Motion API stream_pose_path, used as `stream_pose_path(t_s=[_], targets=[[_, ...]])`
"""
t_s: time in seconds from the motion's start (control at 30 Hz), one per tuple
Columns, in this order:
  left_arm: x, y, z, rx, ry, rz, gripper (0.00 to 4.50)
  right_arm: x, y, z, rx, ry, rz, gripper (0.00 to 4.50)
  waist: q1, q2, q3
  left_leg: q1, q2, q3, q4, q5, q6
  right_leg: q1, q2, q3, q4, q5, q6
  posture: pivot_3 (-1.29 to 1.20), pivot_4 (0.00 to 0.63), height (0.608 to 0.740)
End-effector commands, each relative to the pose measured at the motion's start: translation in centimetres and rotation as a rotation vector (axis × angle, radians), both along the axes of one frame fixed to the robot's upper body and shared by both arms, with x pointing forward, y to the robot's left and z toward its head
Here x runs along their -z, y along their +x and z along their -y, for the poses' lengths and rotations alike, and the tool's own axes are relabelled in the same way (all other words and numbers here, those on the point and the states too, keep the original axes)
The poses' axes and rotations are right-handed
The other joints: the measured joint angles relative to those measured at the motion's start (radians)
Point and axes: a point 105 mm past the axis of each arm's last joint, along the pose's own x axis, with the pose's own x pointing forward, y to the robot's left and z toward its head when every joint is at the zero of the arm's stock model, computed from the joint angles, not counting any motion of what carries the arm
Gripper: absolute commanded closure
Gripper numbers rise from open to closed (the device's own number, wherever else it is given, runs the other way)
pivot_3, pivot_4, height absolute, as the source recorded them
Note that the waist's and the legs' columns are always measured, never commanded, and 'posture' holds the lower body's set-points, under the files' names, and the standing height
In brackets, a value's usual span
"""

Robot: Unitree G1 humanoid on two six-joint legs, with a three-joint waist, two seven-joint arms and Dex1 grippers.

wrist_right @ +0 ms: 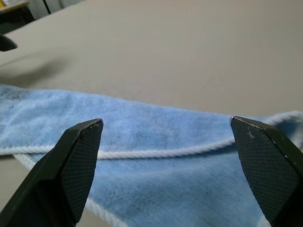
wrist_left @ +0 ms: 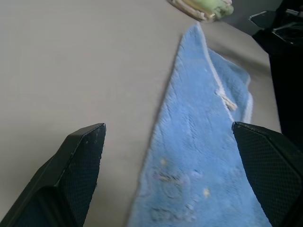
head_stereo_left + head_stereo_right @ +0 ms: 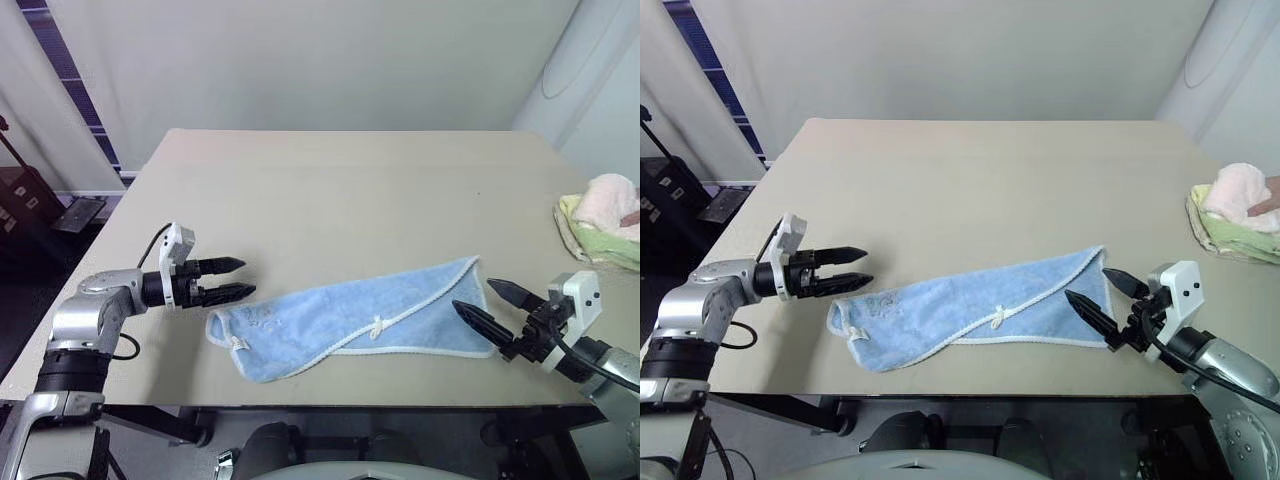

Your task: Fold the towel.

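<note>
The towel's top layer bows up while the layer under it lies flat, so my right gripper should next grab the top layer at its white hem corner.
The light blue towel lies folded into a long strip near the table's front edge, white stitched edging along its sides and a small white loop tag near its middle. My left gripper hovers open just off the towel's left end, fingers pointing at it, nothing between them. At the towel's right end my right gripper stands open too, its fingers over the cloth without holding it.
A bundle of pink and pale green cloths sits at the table's right edge. The beige table stretches bare behind the towel. A dark case stands on the floor to the left.
</note>
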Motion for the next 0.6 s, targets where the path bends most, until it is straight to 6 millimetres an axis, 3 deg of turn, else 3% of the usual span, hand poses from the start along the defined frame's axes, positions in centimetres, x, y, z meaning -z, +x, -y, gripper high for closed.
stream_pose_path(t_s=[0.03, 0.23, 0.4, 0.6], targets=[[-1.5, 0.3, 0.6, 0.021, -0.011, 0.063, 0.00, -0.9, 0.8, 1.4, 0.041, -0.047, 0.037, 0.01, 0.000, 0.000, 0.000, 0.000, 0.000, 0.000, 0.000, 0.000, 0.000, 0.000, 0.000, 0.000, 0.000, 0.000, 0.000, 0.00, 0.000, 0.716], [-2.1, 0.5, 1.7, 0.039, -0.053, 0.079, 0.00, 0.7, 2.1, 1.9, 0.081, -0.111, -0.047, 0.01, 0.000, 0.000, 0.000, 0.000, 0.000, 0.000, 0.001, 0.000, 0.000, 0.000, 0.000, 0.000, 0.000, 0.001, -0.001, 0.00, 0.000, 0.716], [-1.7, 0.5, 2.3, 0.059, -0.046, 0.085, 0.00, 1.7, 3.4, 3.9, 0.144, -0.164, -0.116, 0.01, -0.001, 0.000, 0.000, 0.000, 0.000, 0.001, 0.002, 0.000, 0.000, 0.000, 0.000, 0.000, 0.000, 0.001, -0.001, 0.00, 0.000, 0.716], [-1.2, 0.8, 2.9, 0.056, -0.039, 0.104, 0.00, 2.2, 7.2, 6.0, 0.220, -0.296, -0.035, 0.01, -0.003, 0.000, 0.000, 0.000, 0.001, 0.001, 0.005, 0.000, 0.000, 0.000, 0.000, 0.000, 0.000, 0.003, 0.000, 0.00, 0.000, 0.716]])
